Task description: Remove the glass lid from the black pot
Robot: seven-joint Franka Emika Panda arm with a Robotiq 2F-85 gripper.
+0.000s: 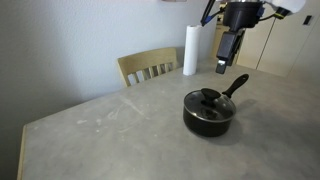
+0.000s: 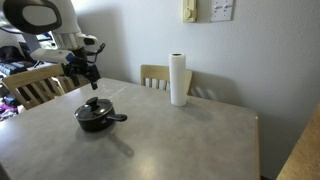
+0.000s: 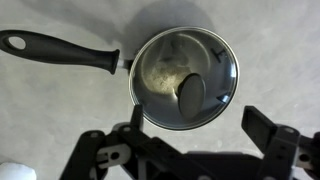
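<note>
I should next grab the glass lid by its black knob from above, fingers across the knob's narrow sides, to remove the lid level.
The black pot sits on the grey table with its long handle pointing away; it also shows in an exterior view and in the wrist view. The glass lid with its black knob lies on the pot, covering it. My gripper hangs well above the pot, also seen in an exterior view. In the wrist view its fingers are spread wide and hold nothing.
A tall white paper-towel roll stands at the table's far side, also in an exterior view. A wooden chair stands behind the table. The table edge runs along one side.
</note>
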